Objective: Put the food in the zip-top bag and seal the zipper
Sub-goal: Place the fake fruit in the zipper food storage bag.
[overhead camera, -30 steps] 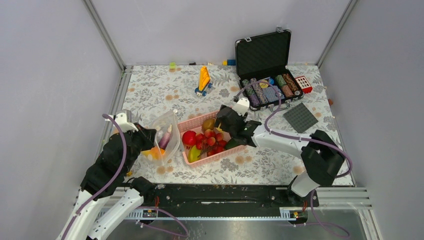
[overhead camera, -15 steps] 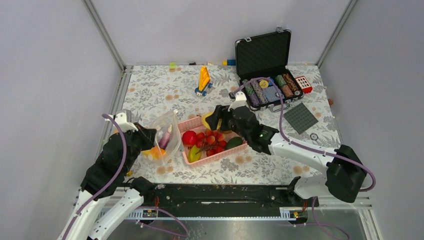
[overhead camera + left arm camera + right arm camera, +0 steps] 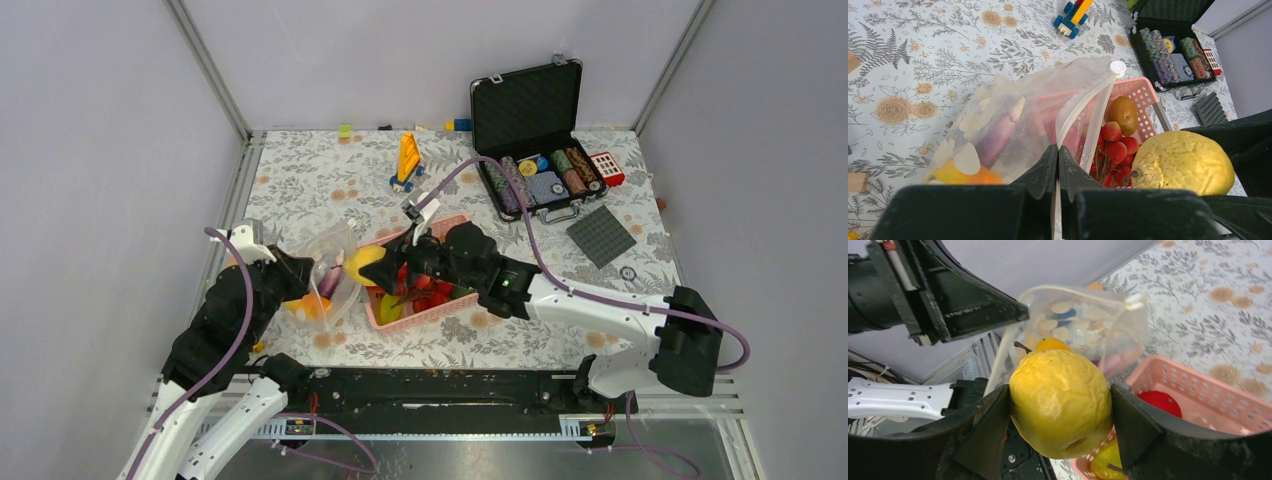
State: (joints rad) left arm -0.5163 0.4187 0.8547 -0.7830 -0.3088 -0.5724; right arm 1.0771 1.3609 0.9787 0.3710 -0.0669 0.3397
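My right gripper needs to move the yellow toy fruit about 6 cm to the left and about 5 cm down, into the bag's opening, before releasing it: it's still outside the opening, above the basket, so if I opened now, the fruit would miss the bag.
The clear dotted zip-top bag [image 3: 333, 262] stands open left of the pink basket [image 3: 440, 310], with a purple piece [image 3: 998, 137] and an orange piece [image 3: 955, 175] inside. My left gripper [image 3: 1058, 152] is shut on the bag's zipper edge [image 3: 1083, 107] and holds the mouth up; it also shows in the top view [image 3: 296, 272]. My right gripper [image 3: 1060, 410] is shut on a yellow toy fruit [image 3: 1060, 400], held above the basket's left end, right at the bag's mouth [image 3: 1073, 295]. The fruit also shows in the top view [image 3: 364, 264] and the left wrist view [image 3: 1183, 162].
The pink basket holds a red tomato [image 3: 1160, 402], red berries [image 3: 1115, 145], a brown kiwi [image 3: 1123, 112] and a yellow-green piece [image 3: 388, 306]. An open black case [image 3: 535, 120] with poker chips stands back right, a grey plate [image 3: 601, 236] beside it. An orange toy [image 3: 407, 160] stands at the back.
My right gripper has lifted the yellow fruit out of the basket and carried it left to the bag's mouth. The left gripper has held still on the bag.
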